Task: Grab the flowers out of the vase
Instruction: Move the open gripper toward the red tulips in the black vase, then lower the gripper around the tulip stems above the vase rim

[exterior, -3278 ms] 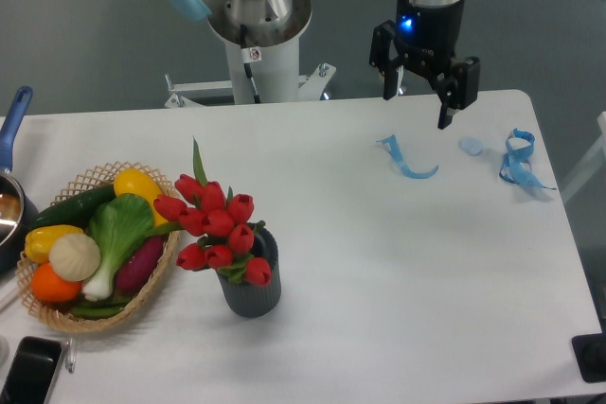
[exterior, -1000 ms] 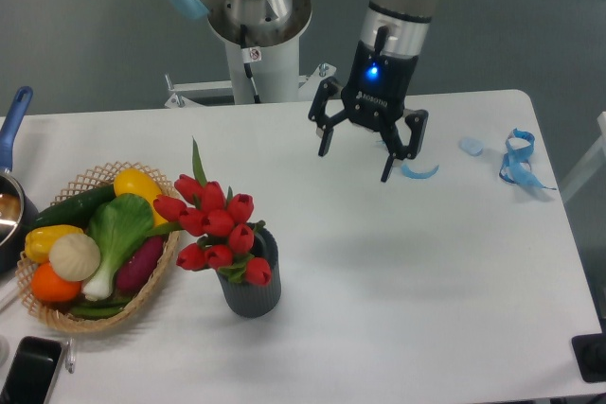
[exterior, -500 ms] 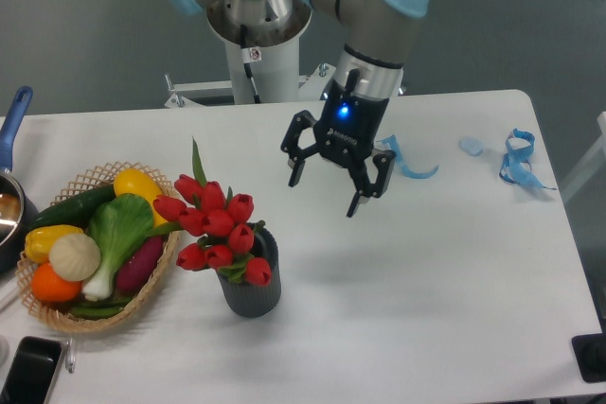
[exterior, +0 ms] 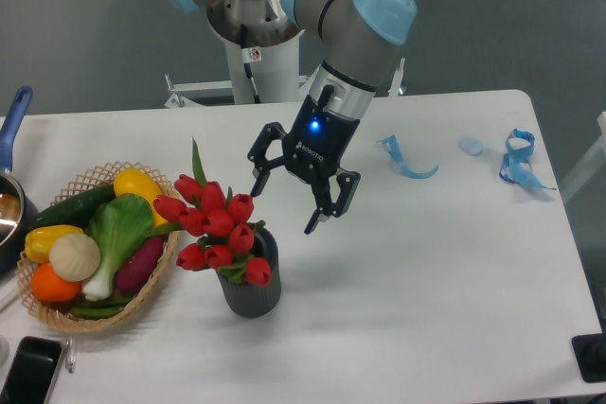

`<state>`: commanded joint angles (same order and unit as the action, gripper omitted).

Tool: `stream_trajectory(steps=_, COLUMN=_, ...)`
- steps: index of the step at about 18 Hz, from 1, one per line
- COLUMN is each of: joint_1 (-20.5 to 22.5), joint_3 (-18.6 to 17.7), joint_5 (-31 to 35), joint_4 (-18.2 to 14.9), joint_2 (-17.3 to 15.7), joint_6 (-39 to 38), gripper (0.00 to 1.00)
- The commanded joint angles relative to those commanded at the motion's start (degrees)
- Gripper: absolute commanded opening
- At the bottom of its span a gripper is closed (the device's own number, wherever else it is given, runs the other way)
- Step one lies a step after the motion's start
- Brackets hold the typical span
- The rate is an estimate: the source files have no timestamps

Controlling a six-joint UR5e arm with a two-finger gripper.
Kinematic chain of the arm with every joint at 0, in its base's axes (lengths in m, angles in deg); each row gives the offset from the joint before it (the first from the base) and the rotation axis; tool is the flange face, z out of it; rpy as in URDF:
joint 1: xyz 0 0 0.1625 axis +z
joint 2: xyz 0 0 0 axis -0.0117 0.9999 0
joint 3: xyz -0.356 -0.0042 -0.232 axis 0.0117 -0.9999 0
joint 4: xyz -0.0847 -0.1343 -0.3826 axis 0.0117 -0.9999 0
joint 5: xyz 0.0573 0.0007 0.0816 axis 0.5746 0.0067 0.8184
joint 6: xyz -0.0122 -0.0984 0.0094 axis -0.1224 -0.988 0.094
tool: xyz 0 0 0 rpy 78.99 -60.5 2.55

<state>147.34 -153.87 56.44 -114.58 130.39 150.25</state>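
My gripper needs to grip the stems of the red tulips next, so that it can lift the flowers (exterior: 214,226) out of the dark grey vase (exterior: 252,293).
The flowers (exterior: 214,226), a bunch of red tulip buds with green leaves, stand in the dark grey ribbed vase (exterior: 252,293) near the front left of the white table. My gripper (exterior: 282,206) hangs open just right of and slightly above the buds, its fingers spread wide and tilted down toward the left. One fingertip (exterior: 257,184) is close to the topmost buds; the other (exterior: 310,228) is over the bare table. Nothing is held between the fingers.
A wicker basket (exterior: 142,305) of vegetables sits directly left of the vase. A pot with a blue handle (exterior: 13,118) is at the left edge, a black phone (exterior: 28,371) at the front left. Blue ribbon pieces (exterior: 407,160) (exterior: 517,160) lie at the back right.
The arm has swept from the back right of the table leftward and down toward the vase. The gripper has stayed open and now sits beside the flowers.
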Motion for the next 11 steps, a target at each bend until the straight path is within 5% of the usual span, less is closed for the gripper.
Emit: stream_trajectory(steps=11, joint_1=-2.2, joint_3=0.3, joint_5=-0.5, joint_4=3.2, joint_2=2.5, joint_6=0.6, gripper=1.00)
